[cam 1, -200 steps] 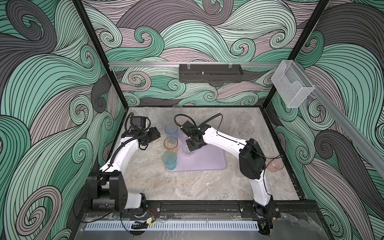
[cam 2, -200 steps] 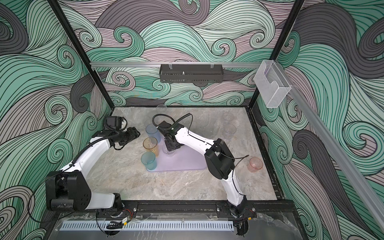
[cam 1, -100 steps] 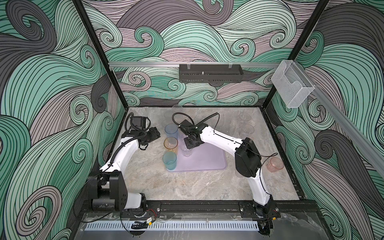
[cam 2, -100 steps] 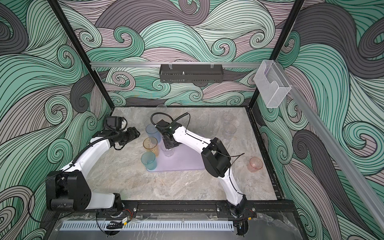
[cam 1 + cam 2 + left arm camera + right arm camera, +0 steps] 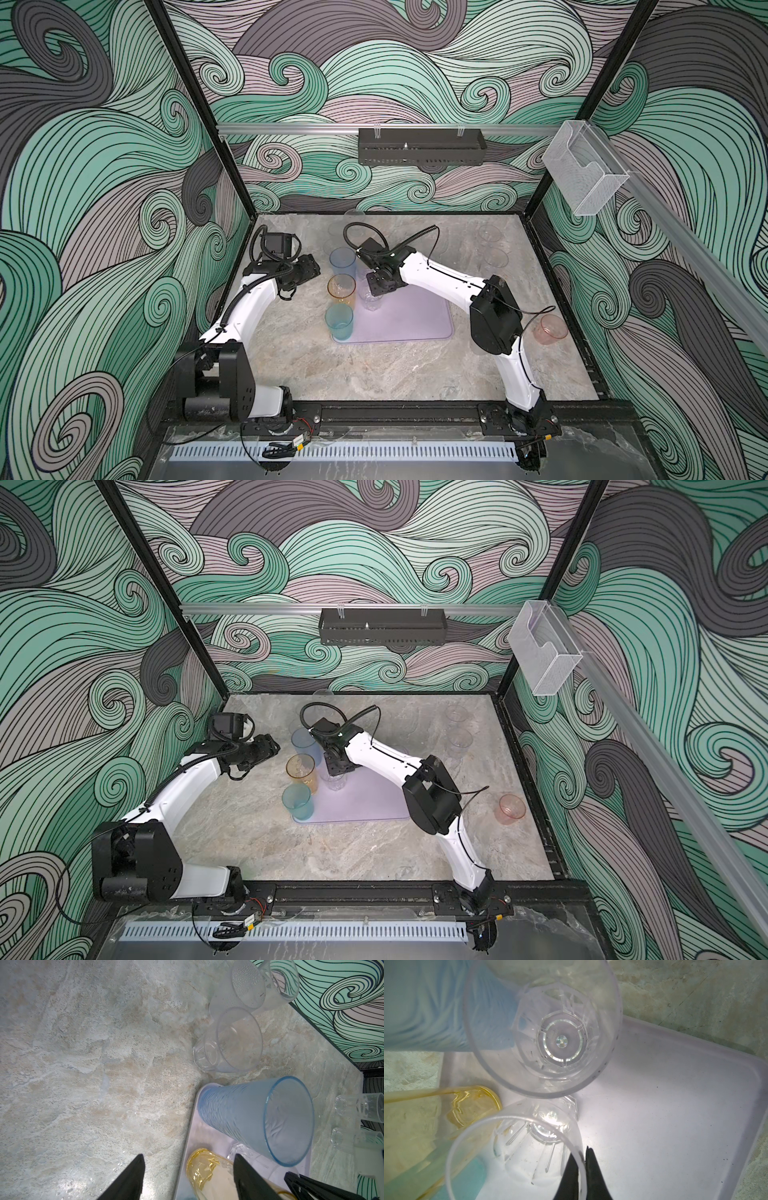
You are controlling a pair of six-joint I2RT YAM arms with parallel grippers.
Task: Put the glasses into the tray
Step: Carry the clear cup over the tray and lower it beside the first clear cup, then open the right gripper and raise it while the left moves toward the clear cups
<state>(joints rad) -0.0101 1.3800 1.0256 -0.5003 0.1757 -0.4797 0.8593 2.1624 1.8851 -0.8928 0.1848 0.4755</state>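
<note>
I need to open my right gripper now, because the clear glass's base is on the flat tray beside the amber tumbler (image 5: pixel 341 286) and the glass would stay standing.
The lavender tray (image 5: pixel 415 324) lies mid-table. Along its left edge stand a blue tumbler (image 5: pixel 343 259), an amber tumbler (image 5: pixel 341 286) and a teal tumbler (image 5: pixel 339 318). My right gripper (image 5: pixel 581 1151) is shut on the rim of a clear glass (image 5: pixel 517 1147), one finger inside and one outside; the glass is upright over the tray beside the amber tumbler (image 5: pixel 471 1105). A second clear glass (image 5: pixel 550 1043) stands just behind it. My left gripper (image 5: pixel 188 1155) hangs open left of the tumblers, holding nothing, above the tray's edge (image 5: pixel 187 1147) and the amber tumbler's base (image 5: pixel 203 1165).
A pink cup (image 5: pixel 550 328) stands at the right edge. Clear glasses (image 5: pixel 490 235) stand at the back right. A frosted cup (image 5: pixel 239 997) and a clear glass (image 5: pixel 228 1043) stand behind the tray. A black rack (image 5: pixel 419 145) and a white mesh box (image 5: pixel 584 174) hang on the walls.
The right arm's elbow swung a little to the left and partly back, while its gripper stayed at the clear glass over the tray. The left arm has not moved.
</note>
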